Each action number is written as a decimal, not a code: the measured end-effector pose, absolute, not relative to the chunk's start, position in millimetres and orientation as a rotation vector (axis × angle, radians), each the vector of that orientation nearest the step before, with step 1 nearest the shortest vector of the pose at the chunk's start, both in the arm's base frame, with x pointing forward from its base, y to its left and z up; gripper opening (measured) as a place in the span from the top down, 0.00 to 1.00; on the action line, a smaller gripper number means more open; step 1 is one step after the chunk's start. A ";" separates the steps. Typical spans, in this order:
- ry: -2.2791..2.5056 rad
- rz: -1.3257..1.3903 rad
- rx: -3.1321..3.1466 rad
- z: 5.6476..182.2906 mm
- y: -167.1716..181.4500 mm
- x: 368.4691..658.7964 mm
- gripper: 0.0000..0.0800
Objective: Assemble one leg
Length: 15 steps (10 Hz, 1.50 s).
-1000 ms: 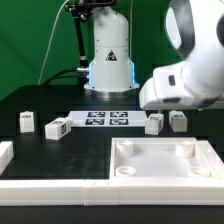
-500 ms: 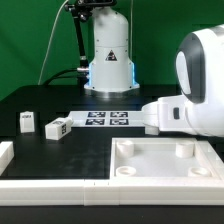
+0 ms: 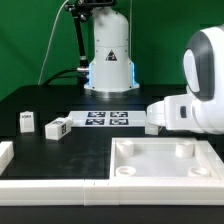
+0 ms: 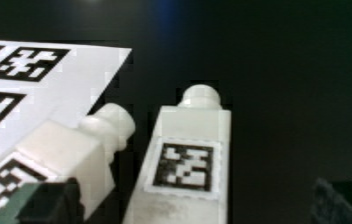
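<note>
My gripper grabs the leg by its plain end (image 4: 173, 211) next, to keep the white leg's peg free to enter a corner socket.
In the wrist view two white legs lie side by side on the black table. One leg (image 4: 191, 150) shows its black-and-white tag and a peg at its far end. It lies between my dark fingertips (image 4: 347, 200), with a gap on each side. My gripper (image 4: 194, 205) is open and straddles it. The second leg (image 4: 63, 158) lies right beside it. In the exterior view the arm (image 3: 195, 105) hides the fingers and most of these two legs. Two more legs (image 3: 26, 122) (image 3: 57, 127) lie at the exterior view's left.
The marker board (image 3: 105, 119) lies at the middle back and shows in the wrist view (image 4: 31, 80). The large white tray-like tabletop (image 3: 165, 172) with corner sockets fills the front right. A white frame piece (image 3: 5, 155) lies at the front left. The robot base (image 3: 108, 60) stands behind.
The arm has come down over the two legs at the exterior view's right and now hides most of them. The other legs have not moved.
</note>
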State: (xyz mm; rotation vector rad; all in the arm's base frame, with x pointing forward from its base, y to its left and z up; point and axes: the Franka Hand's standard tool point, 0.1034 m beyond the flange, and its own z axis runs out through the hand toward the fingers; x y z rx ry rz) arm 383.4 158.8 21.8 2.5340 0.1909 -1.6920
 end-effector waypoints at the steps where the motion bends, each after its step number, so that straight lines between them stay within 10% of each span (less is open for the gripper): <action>1: 0.234 -1.688 2.564 21.1 156.8 387.4 0.19; 8: 0.226 -1.655 2.594 3.7 155.2 378.3 0.19; 12: 0.221 -1.659 2.593 3.0 154.2 378.0 0.64; 15: 0.221 -1.659 2.593 3.0 154.2 378.0 0.64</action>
